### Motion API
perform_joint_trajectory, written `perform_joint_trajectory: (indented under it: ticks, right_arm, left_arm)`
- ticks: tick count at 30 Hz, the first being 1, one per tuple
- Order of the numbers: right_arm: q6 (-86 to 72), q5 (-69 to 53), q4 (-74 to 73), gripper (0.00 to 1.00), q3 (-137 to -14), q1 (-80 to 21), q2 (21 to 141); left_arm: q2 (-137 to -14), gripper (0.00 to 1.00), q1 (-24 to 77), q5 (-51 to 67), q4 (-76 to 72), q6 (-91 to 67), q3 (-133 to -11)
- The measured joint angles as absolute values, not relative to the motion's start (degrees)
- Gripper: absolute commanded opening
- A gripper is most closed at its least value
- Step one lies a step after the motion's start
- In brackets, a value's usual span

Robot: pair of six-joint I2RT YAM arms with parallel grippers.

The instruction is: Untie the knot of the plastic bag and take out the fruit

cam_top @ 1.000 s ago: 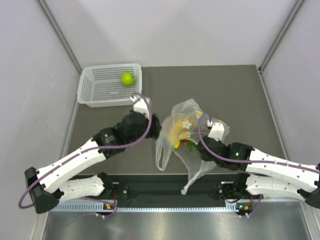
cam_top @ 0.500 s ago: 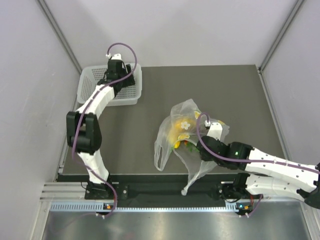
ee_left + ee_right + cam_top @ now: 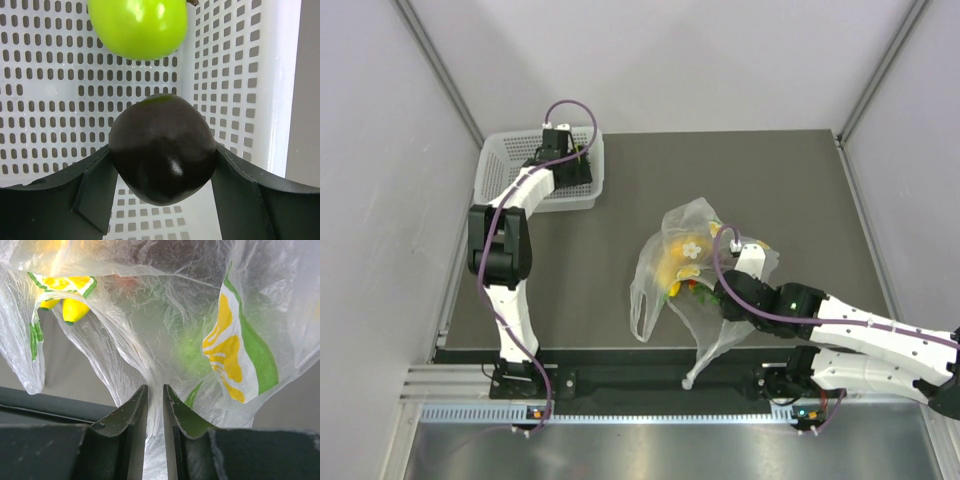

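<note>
The round dark purple fruit would land in the basket, with the bottom of the basket just below, so my left gripper should open.
My left gripper is over the white perforated basket and is shut on a round dark purple fruit, held just above the basket floor. A green apple lies in the basket right ahead of it; the arm hides it in the top view. The plastic bag lies mid-table with yellow and orange fruit inside. My right gripper is shut on a bunched strip of the bag's film. One handle loop hangs open. I see no tied knot.
The basket's right wall is close to my left gripper. Through the film the right wrist view shows yellow fruit and a green blur. The bag's tail hangs over the table's near edge.
My left arm has swung from beside the bag out to the basket, carrying the dark fruit, and has settled over its right half. The right arm and bag have stayed still.
</note>
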State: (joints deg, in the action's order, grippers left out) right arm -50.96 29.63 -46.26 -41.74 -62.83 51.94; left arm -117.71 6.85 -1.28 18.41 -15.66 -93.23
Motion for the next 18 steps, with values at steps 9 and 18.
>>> perform_joint_trajectory:
  ticks: [9, 18]
  right_arm:
    - [-50.96, 29.58, -46.11, 0.19, -41.74, -62.81, 51.94]
    - [-50.43, 29.36, -45.3, 0.19, -41.74, -62.81, 51.94]
  left_arm:
    - [-117.3, 0.74, 6.83, -1.65, 18.44, -15.05, -92.84]
    - [-109.12, 0.97, 6.83, -3.38, 18.48, -14.83, -87.66]
